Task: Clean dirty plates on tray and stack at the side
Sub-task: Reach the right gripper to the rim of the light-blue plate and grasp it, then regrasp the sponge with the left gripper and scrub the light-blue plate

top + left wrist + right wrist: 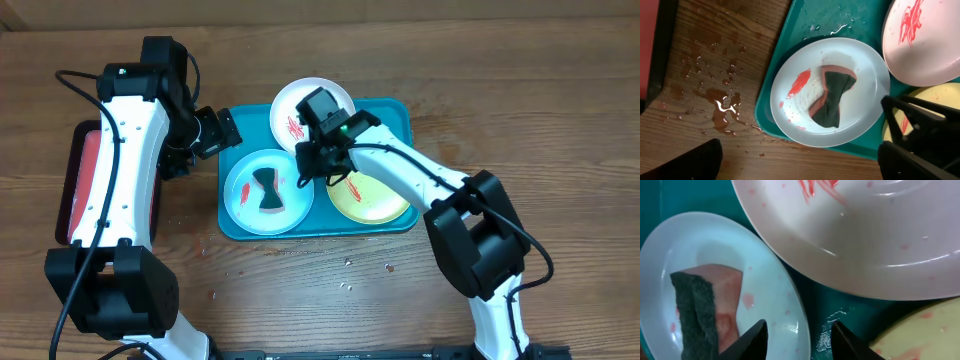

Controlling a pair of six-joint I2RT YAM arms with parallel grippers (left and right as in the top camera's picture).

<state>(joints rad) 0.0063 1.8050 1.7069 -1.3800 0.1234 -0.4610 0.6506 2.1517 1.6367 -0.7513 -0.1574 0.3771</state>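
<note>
My left gripper next needs to grab the twisted sponge across its narrow middle (268, 189) (832, 96), leaving its broad ends free, so that it can scrub the dirty plates.
The teal tray (400, 115) holds three plates. The white plate (312, 105) at the back has red sauce smears. The pale blue plate (245, 195) at the front left has a red smear and carries a twisted red-and-green sponge (267, 190). The yellow-green plate (375, 200) at the front right is smeared too. My right gripper (800, 342) is open and low, with its fingers either side of the pale blue plate's (765, 270) right rim, beside the sponge (705, 310). My left gripper (800, 170) is open and empty, above the table by the tray's (790, 65) left edge.
A smaller red tray (85, 180) with a dark rim lies at the far left under the left arm. Water and sauce drops (722, 107) spot the wooden table between the two trays. The white plate (880, 240) overhangs the tray's back rim.
</note>
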